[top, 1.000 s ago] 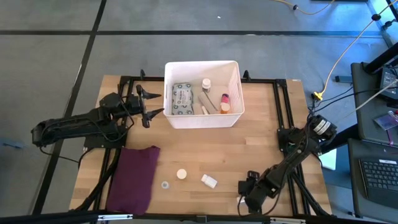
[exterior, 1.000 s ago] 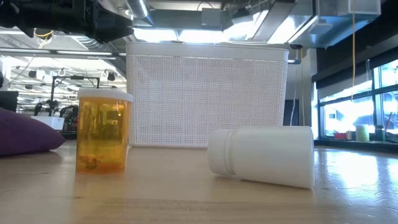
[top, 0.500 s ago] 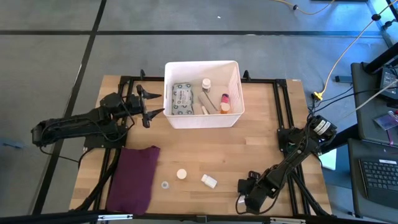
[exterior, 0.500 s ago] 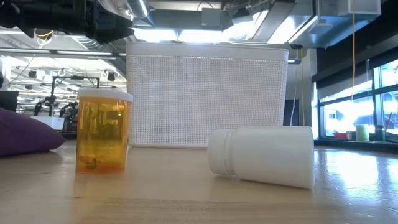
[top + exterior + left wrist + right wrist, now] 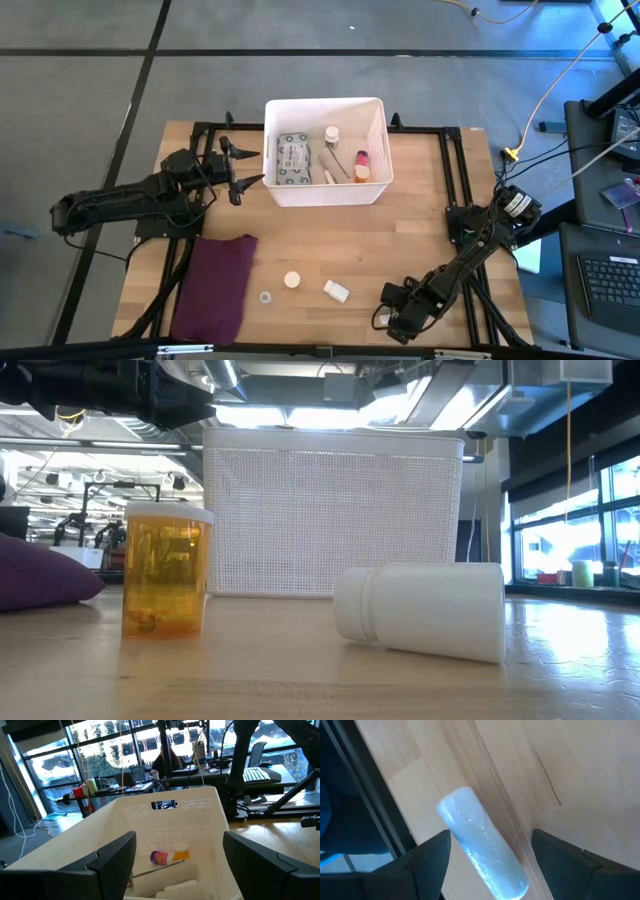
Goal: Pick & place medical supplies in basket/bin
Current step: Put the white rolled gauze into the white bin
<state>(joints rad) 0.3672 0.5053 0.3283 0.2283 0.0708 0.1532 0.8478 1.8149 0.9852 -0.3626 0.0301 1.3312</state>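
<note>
My right gripper grabs the white roll by its middle [image 5: 485, 844] next, for the white bin.
The white bin [image 5: 325, 185] stands at the table's far middle, holding a grey-green packet [image 5: 293, 158] and small bottles [image 5: 360, 165]. My left gripper [image 5: 247, 172] hovers open by the bin's left wall; its wrist view looks over the rim [image 5: 170, 800] at the bottles [image 5: 170, 855]. My right gripper [image 5: 385, 318] is low at the near edge, open, its fingers on either side of a plastic-wrapped white roll [image 5: 482, 855] lying on the table, apart from it. A white bottle [image 5: 336, 291] lies on its side; an orange pill bottle [image 5: 165, 570] stands upright.
A flat maroon cloth [image 5: 215, 285] lies at the near left. A small clear cap [image 5: 265, 297] sits beside the round-lidded pill bottle [image 5: 292, 280]. Black frame rails run along both table sides [image 5: 455, 180]. Bare wood lies between the bin and the near items [image 5: 330, 240].
My right gripper has crept a little toward the table's near edge and left, staying low. The left arm and all the supplies have kept still.
</note>
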